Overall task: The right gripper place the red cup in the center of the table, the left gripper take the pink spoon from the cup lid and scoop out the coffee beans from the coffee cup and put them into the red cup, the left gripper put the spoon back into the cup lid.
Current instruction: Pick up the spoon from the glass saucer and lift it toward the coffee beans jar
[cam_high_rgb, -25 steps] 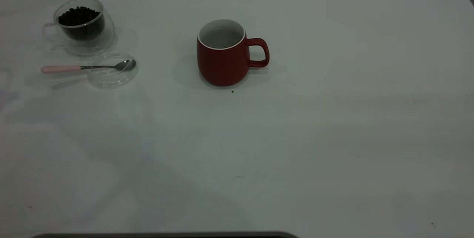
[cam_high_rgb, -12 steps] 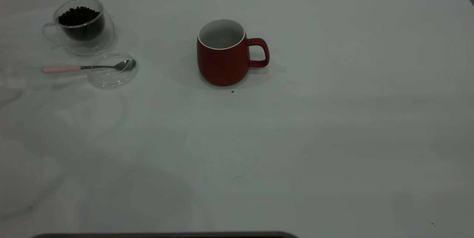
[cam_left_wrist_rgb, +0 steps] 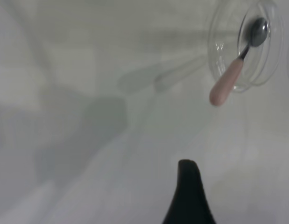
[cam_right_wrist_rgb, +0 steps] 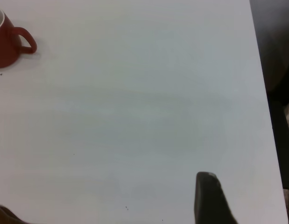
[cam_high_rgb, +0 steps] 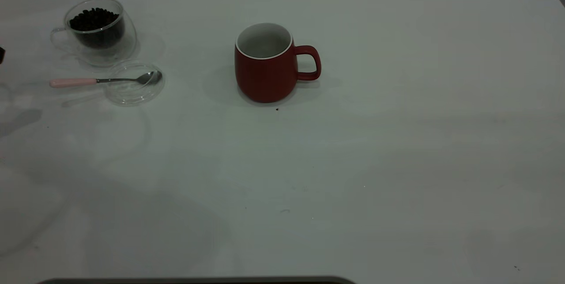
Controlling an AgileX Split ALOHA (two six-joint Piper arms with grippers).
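I need to scoop coffee beans into the red cup (cam_high_rgb: pixel 265 65). My left gripper should next pick up the spoon by its pink handle (cam_high_rgb: pixel 73 82).
The red cup (cam_high_rgb: pixel 265 65) stands upright near the middle of the table (cam_high_rgb: pixel 375 151), handle to the right; it also shows in the right wrist view (cam_right_wrist_rgb: pixel 6 44). The clear coffee cup (cam_high_rgb: pixel 95 32) with coffee beans (cam_high_rgb: pixel 94 19) stands at the far left. Just in front of it lies the cup lid (cam_high_rgb: pixel 132 85), with the pink spoon (cam_high_rgb: pixel 73 82) resting bowl-in-lid, handle pointing left. The left gripper (cam_high_rgb: pixel 1 54) just shows at the left edge, left of the spoon; its black tip (cam_left_wrist_rgb: pixel 188 186) is apart from the spoon (cam_left_wrist_rgb: pixel 226 81) and lid (cam_left_wrist_rgb: pixel 263 60). The right gripper (cam_right_wrist_rgb: pixel 207 196) hovers over bare table, far from the red cup.
A tiny dark speck (cam_high_rgb: pixel 277 109) lies in front of the red cup. The table's right edge (cam_right_wrist_rgb: pixel 268 116) is close to the right gripper. A dark strip (cam_high_rgb: pixel 198 280) runs along the near edge.
The arm shadows at the table's left have shifted, and a black bit of the left gripper has come into the exterior view at the left edge. Cups, lid and spoon have not moved.
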